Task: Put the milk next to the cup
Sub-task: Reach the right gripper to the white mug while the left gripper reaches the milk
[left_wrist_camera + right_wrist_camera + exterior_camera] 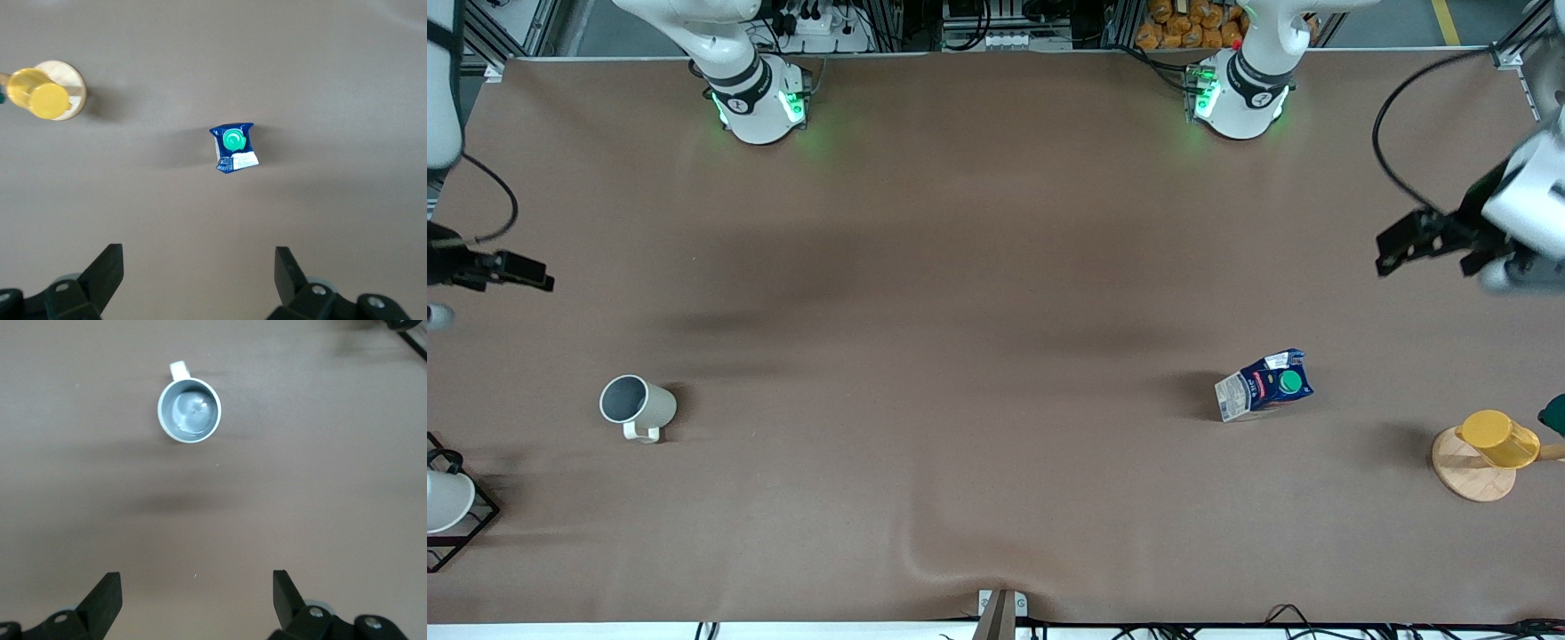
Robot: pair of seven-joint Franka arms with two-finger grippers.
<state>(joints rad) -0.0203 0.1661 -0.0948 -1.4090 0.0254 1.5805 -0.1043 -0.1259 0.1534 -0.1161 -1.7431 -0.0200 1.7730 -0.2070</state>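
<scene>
The robot's right gripper will next grab the cup by its rim, to set the cup where the milk (1264,384) can stand next to it.
The milk (1264,384), a dark blue carton with a green cap, stands upright on the brown table toward the left arm's end. It also shows in the left wrist view (233,147). The cup (638,406), a cream-white mug with a grey inside, stands upright toward the right arm's end, its handle turned toward the front camera. It also shows in the right wrist view (189,409). My left gripper (1449,240) (199,257) is open and empty, high over the table's end. My right gripper (480,267) (197,580) is open and empty, high over the other end.
A yellow cup (1498,438) hangs on a wooden mug stand with a round base (1469,480) beside the milk at the left arm's end; it also shows in the left wrist view (41,97). A plain white cup in a black wire frame (447,505) sits near the mug. The table cover bulges (943,551) near the front edge.
</scene>
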